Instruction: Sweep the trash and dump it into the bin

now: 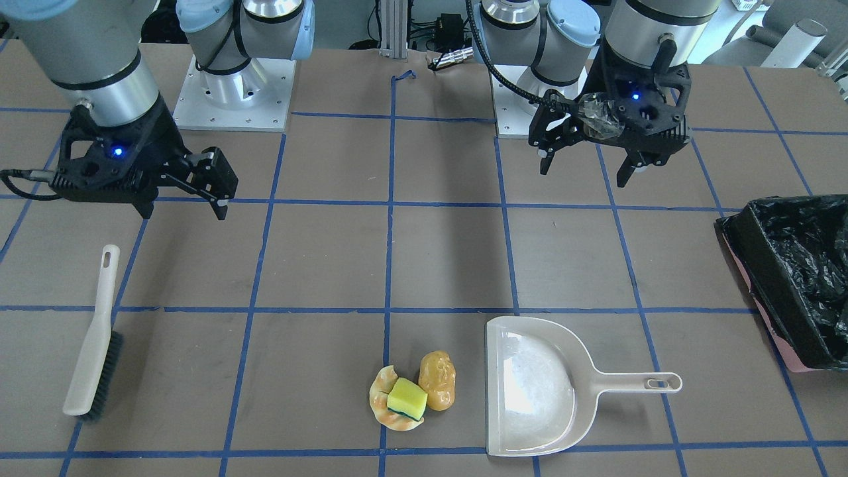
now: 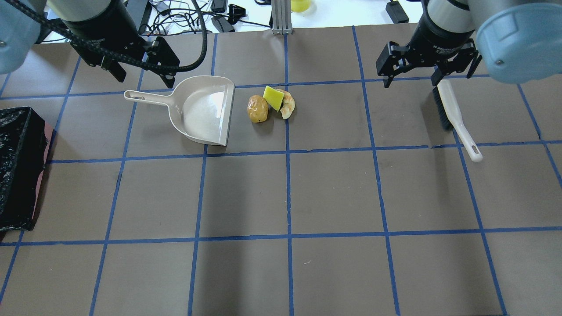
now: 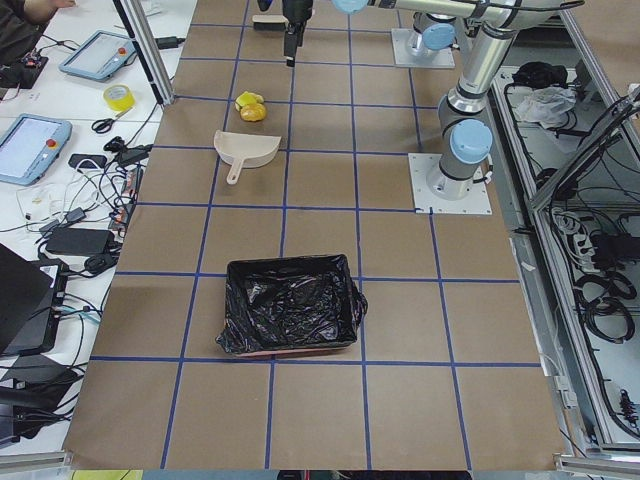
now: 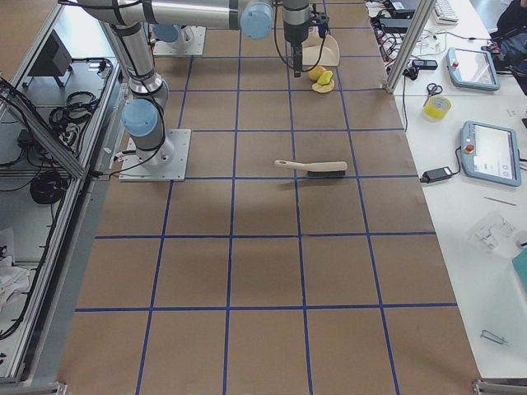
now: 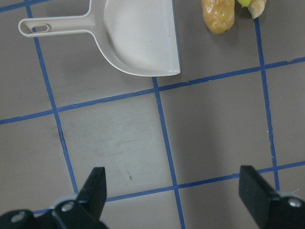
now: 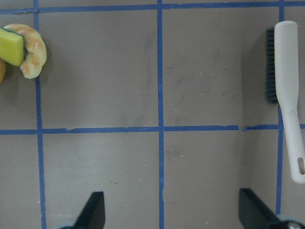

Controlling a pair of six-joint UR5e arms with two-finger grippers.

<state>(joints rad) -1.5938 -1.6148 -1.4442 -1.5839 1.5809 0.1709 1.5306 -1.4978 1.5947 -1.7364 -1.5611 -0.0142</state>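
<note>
My right gripper grabs the white brush by its handle (image 1: 106,278) next, to sweep the trash into the dustpan (image 1: 532,385).
The trash lies in one cluster: a golden-brown lump (image 1: 437,379), a pale crescent pastry (image 1: 383,405) and a yellow sponge with a green backing (image 1: 406,399) resting on the pastry. The black-lined bin (image 1: 795,278) stands at the table's end on my left side. My left gripper (image 2: 145,81) is open and empty, hovering above bare table on my side of the beige dustpan. My right gripper (image 2: 411,83) is open and empty, above bare table between the trash and the brush (image 2: 456,118). The left wrist view shows the dustpan (image 5: 138,36) and the lump (image 5: 218,16); the right wrist view shows the brush (image 6: 288,86) and the pastry (image 6: 33,52).
The dustpan (image 1: 530,391) lies flat with its open mouth facing the trash and its handle pointing toward the bin. The brush (image 1: 93,344) lies flat on my right side. Brown table with a blue tape grid (image 2: 287,193); both arm bases at the near edge.
</note>
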